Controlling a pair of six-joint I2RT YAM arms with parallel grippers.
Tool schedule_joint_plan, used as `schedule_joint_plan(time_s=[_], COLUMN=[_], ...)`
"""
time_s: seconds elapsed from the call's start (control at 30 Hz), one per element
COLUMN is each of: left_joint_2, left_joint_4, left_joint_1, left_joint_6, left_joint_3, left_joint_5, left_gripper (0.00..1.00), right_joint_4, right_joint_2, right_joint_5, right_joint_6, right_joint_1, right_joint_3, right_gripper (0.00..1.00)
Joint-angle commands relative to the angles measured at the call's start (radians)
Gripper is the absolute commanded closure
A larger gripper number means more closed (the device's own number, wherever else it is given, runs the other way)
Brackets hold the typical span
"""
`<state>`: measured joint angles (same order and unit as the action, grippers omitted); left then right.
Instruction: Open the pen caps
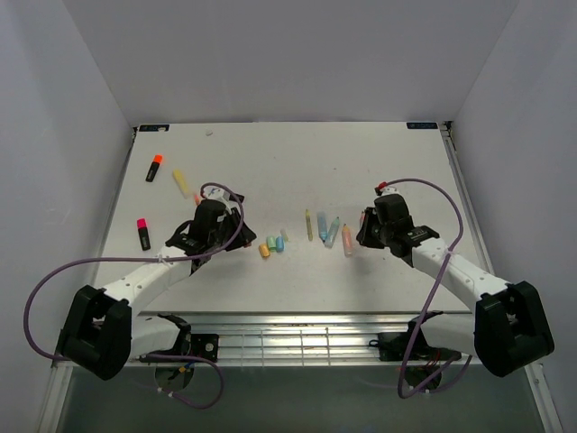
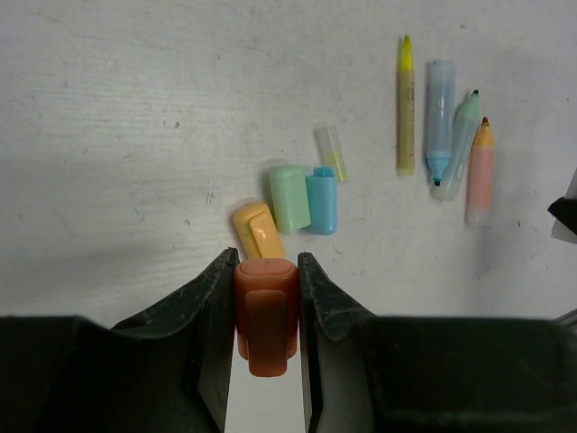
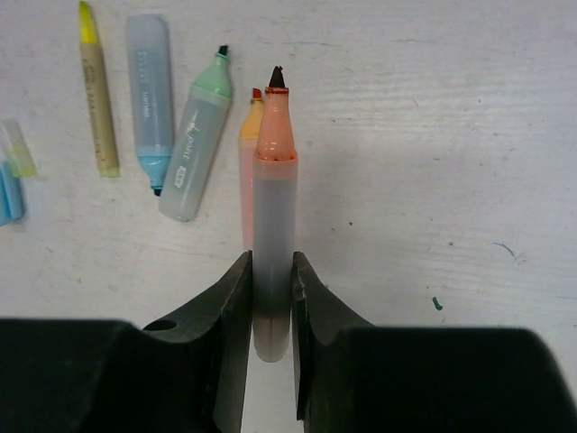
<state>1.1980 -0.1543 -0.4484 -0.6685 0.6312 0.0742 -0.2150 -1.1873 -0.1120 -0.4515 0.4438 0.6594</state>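
Observation:
The reddish-orange cap hangs above the table and would drop against the orange cap if I opened now, so I need to lower it before my left gripper releases it.
My left gripper [image 2: 267, 269] is shut on a reddish-orange pen cap [image 2: 266, 311], just above the table and near three loose caps: orange [image 2: 257, 230], green [image 2: 289, 198] and blue [image 2: 322, 200]. A clear yellowish cap [image 2: 330, 152] lies a little beyond them. My right gripper [image 3: 270, 266] is shut on the grey body of an uncapped pen [image 3: 273, 180] with a reddish-orange tip. Below it lie uncapped pens: thin yellow [image 3: 96, 99], blue [image 3: 149, 95], green [image 3: 196, 144] and orange [image 3: 245, 153]. In the top view the left gripper [image 1: 233, 224] and right gripper [image 1: 365, 231] flank this row.
Three capped pens lie at the far left: a black one with an orange cap [image 1: 154, 167], a yellow one [image 1: 181, 183] and a black one with a pink cap [image 1: 142, 233]. White walls close in the table [image 1: 297, 162] on three sides.

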Motion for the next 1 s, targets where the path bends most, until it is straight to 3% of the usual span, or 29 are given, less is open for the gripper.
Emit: schedule_joint_plan(time_s=[0.0,0.43,0.97], left_joint_2=[-0.011,0.081,0.201], left_joint_4=[0.070,0.197,0.231], left_joint_1=[-0.007,-0.021,-0.021], left_joint_6=[-0.013,-0.026,-0.040], left_joint_3=[-0.071,-0.159,-0.113], left_joint_5=[0.056,0.061,0.019], left_gripper=[0.94,0.76,0.51], right_joint_4=[0.012,0.088,0.144], right_joint_2=[-0.021,-0.095,-0.121], right_joint_5=[0.031,0.101,0.170], right_joint_6=[0.051,0.076,0.085], right_joint_1=[-0.045,-0.096,-0.099], right_joint_3=[-0.021,-0.072,-0.109], right_gripper=[0.92,0.90,0.72])
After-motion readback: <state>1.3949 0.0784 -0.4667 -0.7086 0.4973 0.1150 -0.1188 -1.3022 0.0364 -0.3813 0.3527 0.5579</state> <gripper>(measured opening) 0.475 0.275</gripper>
